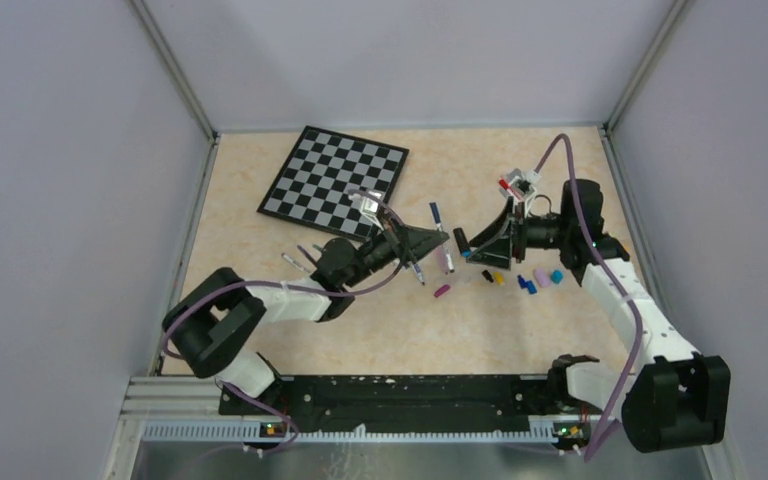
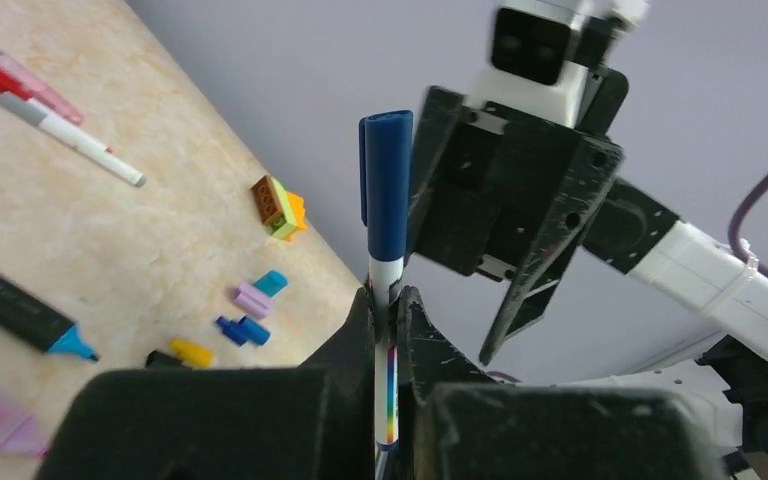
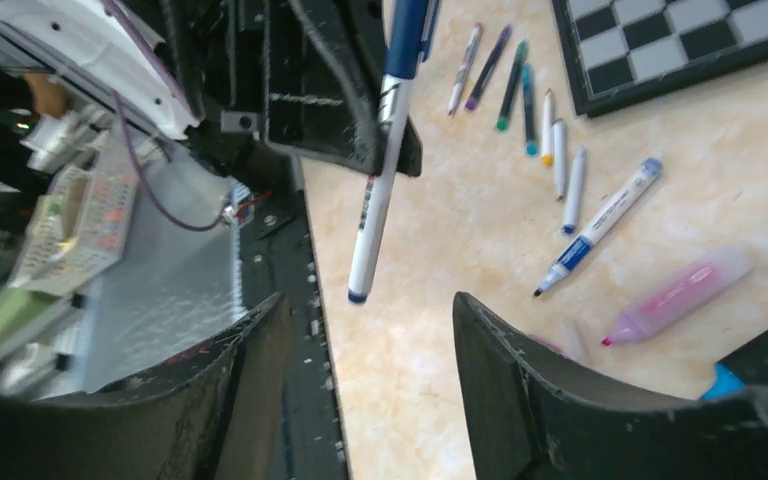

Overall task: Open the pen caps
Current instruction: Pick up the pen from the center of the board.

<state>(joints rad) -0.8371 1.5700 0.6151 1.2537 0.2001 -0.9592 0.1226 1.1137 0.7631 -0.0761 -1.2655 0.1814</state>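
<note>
Next, the right gripper picks up the pen by its dark blue cap [image 1: 435,213] [image 3: 407,35], which leaves the white body for my left gripper to open the pen.
My left gripper [image 1: 442,240] [image 2: 388,300] is shut on a white pen [image 2: 386,350] and holds it above the table. The pen's dark blue cap [image 2: 388,190] sticks out past the fingertips. My right gripper [image 1: 468,248] [image 3: 368,300] is open and empty, facing the left one. The held pen [image 3: 375,200] hangs just beyond its spread fingers, cap [image 3: 407,35] at the top of the view. Loose caps lie on the table: yellow [image 2: 192,352], blue [image 2: 240,330], lilac [image 2: 253,298] and teal [image 2: 271,283]. Several pens [image 3: 525,100] lie by the chessboard.
The chessboard [image 1: 335,180] lies at the back left. A yellow-orange block [image 2: 280,207] sits near the wall. An uncapped blue marker [image 3: 600,225], a pink highlighter [image 3: 675,297] and a black highlighter [image 2: 15,305] lie on the table under the grippers.
</note>
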